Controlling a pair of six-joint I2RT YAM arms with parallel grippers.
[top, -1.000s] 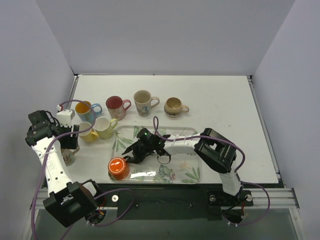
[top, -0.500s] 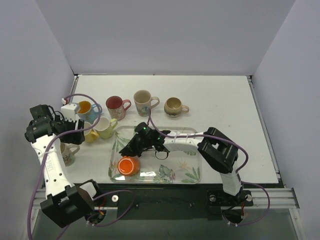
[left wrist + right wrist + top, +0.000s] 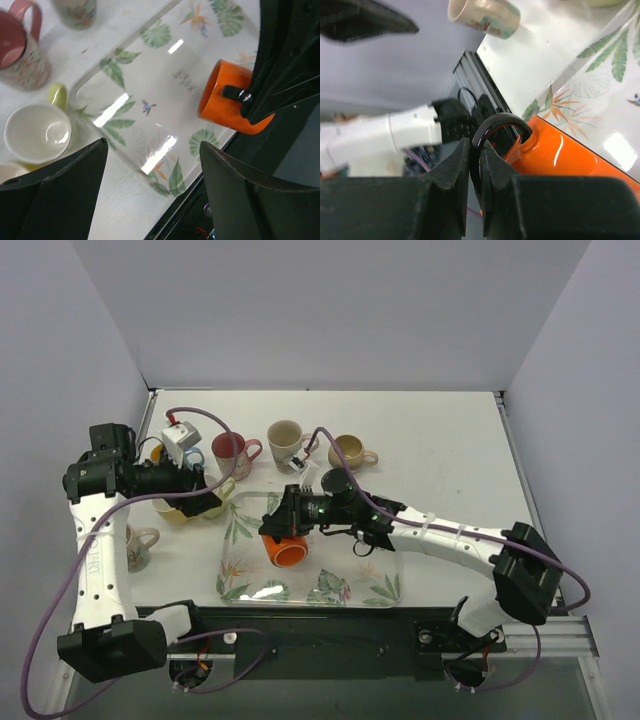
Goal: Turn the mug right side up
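Observation:
The left gripper reaches the orange mug next and grabs its rim [image 3: 266, 537] [image 3: 213, 90] beside the black handle, leaving the mug's base free to set the mug upright.
The orange mug [image 3: 291, 551] with a black handle [image 3: 497, 126] hangs tilted on its side above the clear leaf-print tray [image 3: 375, 590]. My right gripper [image 3: 287, 527] is shut on the mug's handle; in the right wrist view [image 3: 475, 150] both fingers pinch the black loop. The mug also shows in the left wrist view [image 3: 232, 102], mouth facing left. My left gripper [image 3: 203, 498] is open and empty, hovering above the tray's left edge near the yellow mugs.
Several upright mugs stand behind the tray: a red one [image 3: 232, 453], a floral one [image 3: 286, 443], a tan one [image 3: 347, 452], a blue one [image 3: 190, 457], a yellow one [image 3: 180, 510] and a cream-and-yellow one [image 3: 37, 132]. Another mug [image 3: 137, 545] stands at the left edge.
My right gripper has lifted the orange mug off the tray and carried it right and back. My left arm has swung up and right toward the tray.

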